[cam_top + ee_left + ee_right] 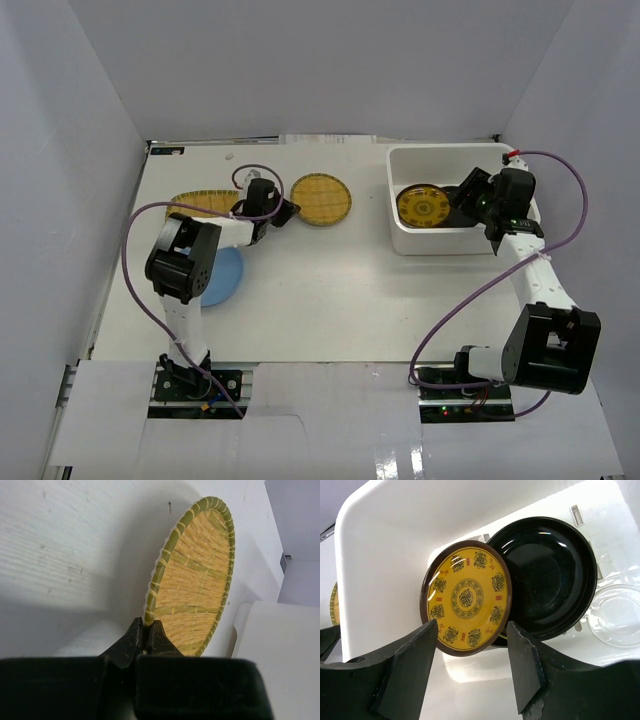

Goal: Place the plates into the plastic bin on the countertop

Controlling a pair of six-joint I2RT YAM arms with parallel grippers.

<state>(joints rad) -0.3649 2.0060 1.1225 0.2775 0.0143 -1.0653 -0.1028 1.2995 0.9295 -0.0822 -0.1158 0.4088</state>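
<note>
The round woven bamboo plate (321,198) would come off the countertop with the left gripper if it lifted now, because the gripper's fingertips are clamped on the plate's green rim.
My left gripper (285,212) is shut on the near rim of the round woven bamboo plate (321,198), which is on the countertop (330,290) left of the plastic bin (400,240). In the left wrist view the fingers (145,630) pinch the green rim of that plate (195,575). My right gripper (478,200) is open and empty over the bin. Inside the bin, a gold-patterned brown plate (466,597) leans on a glossy black plate (547,580), just beyond my open right gripper (472,645).
A squarish woven bamboo plate (205,203) lies at the far left behind my left arm. A light blue plate (222,277) lies partly under that arm. Pale grey walls enclose the countertop. The bin's white wall (280,630) shows right of the held plate.
</note>
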